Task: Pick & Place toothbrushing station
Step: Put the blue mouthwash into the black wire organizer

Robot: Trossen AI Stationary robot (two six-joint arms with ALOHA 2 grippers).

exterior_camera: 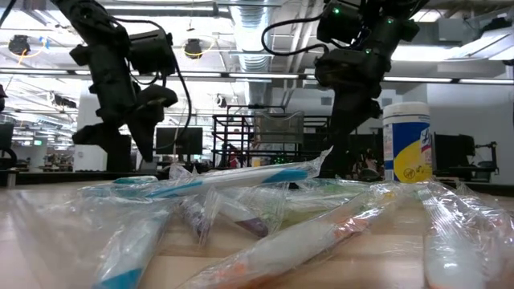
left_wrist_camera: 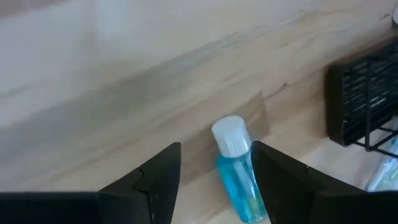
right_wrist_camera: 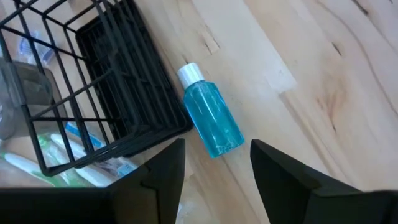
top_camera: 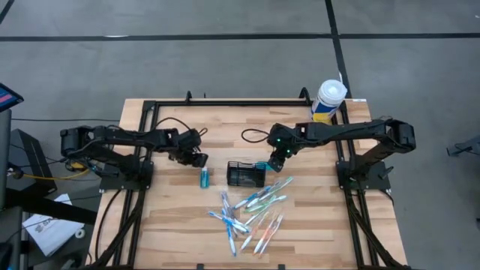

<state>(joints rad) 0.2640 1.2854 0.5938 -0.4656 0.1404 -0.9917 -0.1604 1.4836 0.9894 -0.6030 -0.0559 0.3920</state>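
Observation:
My left gripper is going to grip the small blue bottle by its white cap next, to stand the bottle in the black wire-mesh caddy [top_camera: 246, 173].
The black wire-mesh caddy [top_camera: 246, 173] stands upright on the wooden table's middle; it also shows in the right wrist view [right_wrist_camera: 93, 81] and the left wrist view [left_wrist_camera: 367, 106]. A small blue bottle with a white cap [top_camera: 203, 177] lies on its side left of the caddy. My left gripper [top_camera: 196, 158] is open just on the far side of the bottle; in its wrist view the bottle [left_wrist_camera: 236, 171] shows between the two fingers. My right gripper [top_camera: 274, 163] is open at the caddy's right end, above the table, with the bottle [right_wrist_camera: 211, 118] ahead of it.
Several wrapped toothbrushes [top_camera: 251, 214] lie in a loose pile near the caddy, filling the low view's foreground [exterior_camera: 265, 217]. A white tub with a yellow-blue label [top_camera: 328, 101] stands at the far right corner. A black frame [top_camera: 225, 101] edges the table.

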